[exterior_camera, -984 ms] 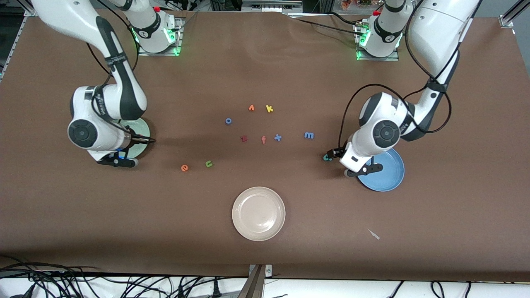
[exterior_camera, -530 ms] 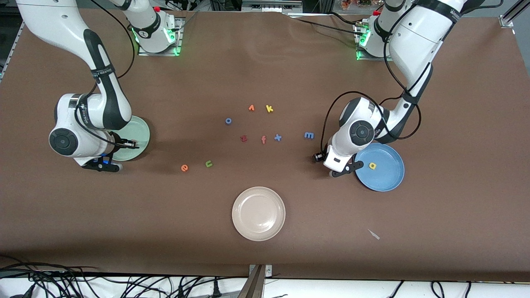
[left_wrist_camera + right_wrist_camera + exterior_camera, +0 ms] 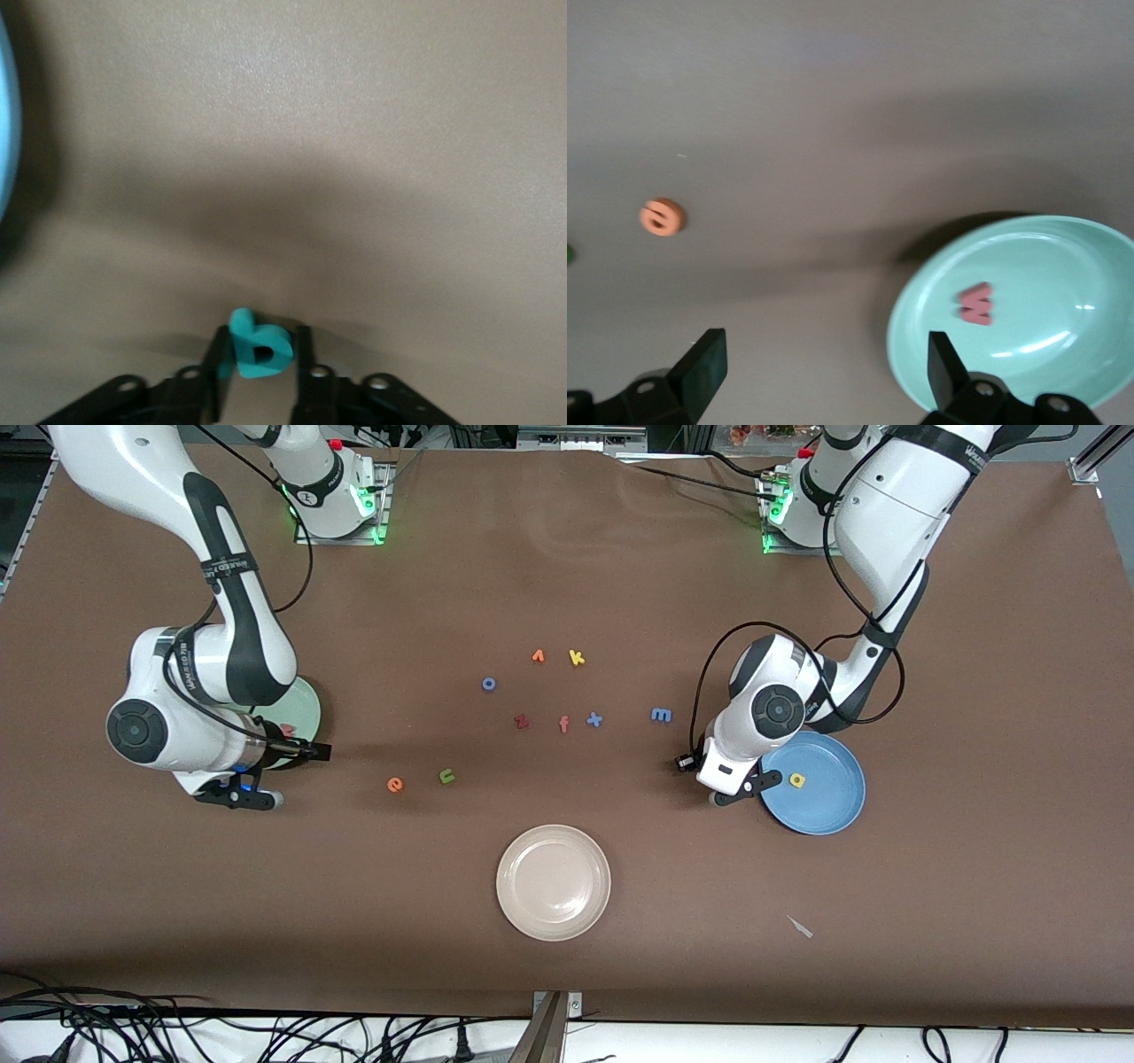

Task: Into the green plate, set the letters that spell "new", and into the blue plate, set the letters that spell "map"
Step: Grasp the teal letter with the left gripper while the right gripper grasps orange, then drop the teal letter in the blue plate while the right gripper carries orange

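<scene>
The e should join the w in the green plate. For that, my right gripper needs to grab the orange e's rounded outer edge point(image 3: 394, 785) point(image 3: 662, 217) next.
My left gripper point(image 3: 740, 793) is low over the table beside the blue plate point(image 3: 828, 810), on the side toward the right arm's end. It is shut on the teal b point(image 3: 262, 347). The yellow a point(image 3: 797, 780) lies in the blue plate, and the blue m point(image 3: 661, 715) lies on the table farther from the front camera. My right gripper point(image 3: 824, 372) stands open and empty beside the green plate point(image 3: 1063, 266), which holds the salmon w point(image 3: 976, 304). The orange e point(image 3: 395, 784) and green n point(image 3: 447, 776) lie on the table between the arms.
A beige plate point(image 3: 509, 859) sits nearest the front camera at mid-table. Loose letters lie in the middle: an orange one point(image 3: 538, 656), yellow k point(image 3: 577, 657), blue o point(image 3: 488, 684), dark red z point(image 3: 522, 722), salmon f point(image 3: 563, 724), blue x point(image 3: 594, 719). A white scrap point(image 3: 800, 926) lies near the front edge.
The left gripper has shut on the teal b, and its arm has shifted off the blue plate, uncovering the yellow a. The right gripper has opened, leaving the w in the green plate.
</scene>
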